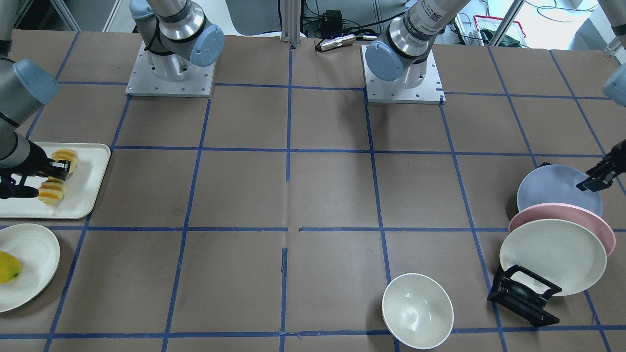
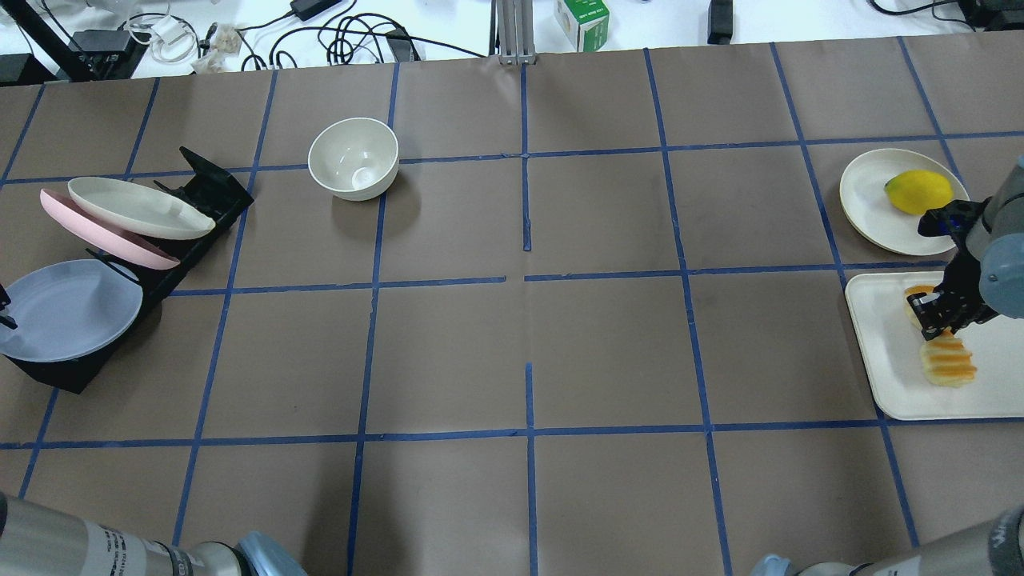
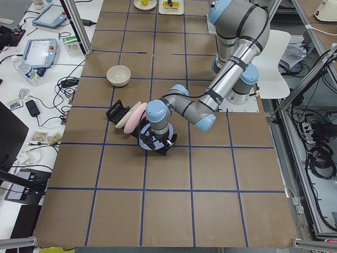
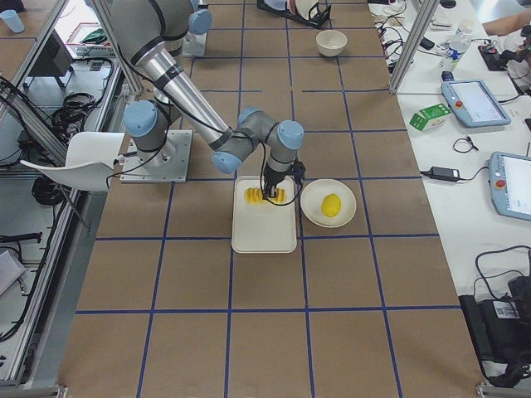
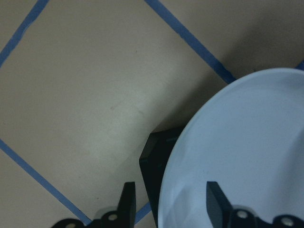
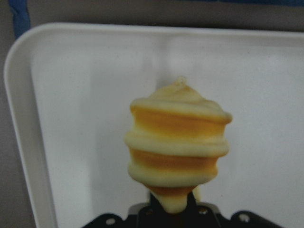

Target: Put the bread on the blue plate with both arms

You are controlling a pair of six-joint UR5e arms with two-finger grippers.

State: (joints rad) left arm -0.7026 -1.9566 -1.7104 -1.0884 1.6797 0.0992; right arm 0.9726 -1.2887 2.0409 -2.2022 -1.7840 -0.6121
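Note:
My left gripper grabs the plate by its rim (image 1: 579,171) next, leaving the blue plate's flat middle (image 1: 553,188) free to receive the bread.
The bread (image 1: 53,189), ridged orange and cream, lies on a white tray (image 1: 88,181) at the table's right end; it also shows in the overhead view (image 2: 947,364). My right gripper (image 1: 61,171) is shut on the loaf's middle. In the right wrist view the bread (image 6: 175,142) sticks out from between the jaws over the tray (image 6: 71,118). The blue plate (image 1: 552,188) leans in a black rack (image 1: 523,296) at the left end. My left gripper (image 5: 168,206) is open, its fingers either side of the plate's rim (image 5: 247,152).
A pink plate (image 1: 562,217) and a cream plate (image 1: 552,256) lean in the same rack. A cream bowl (image 2: 354,158) stands on the far side of the table. A cream plate (image 2: 868,200) with a yellow fruit (image 2: 918,192) sits beside the tray.

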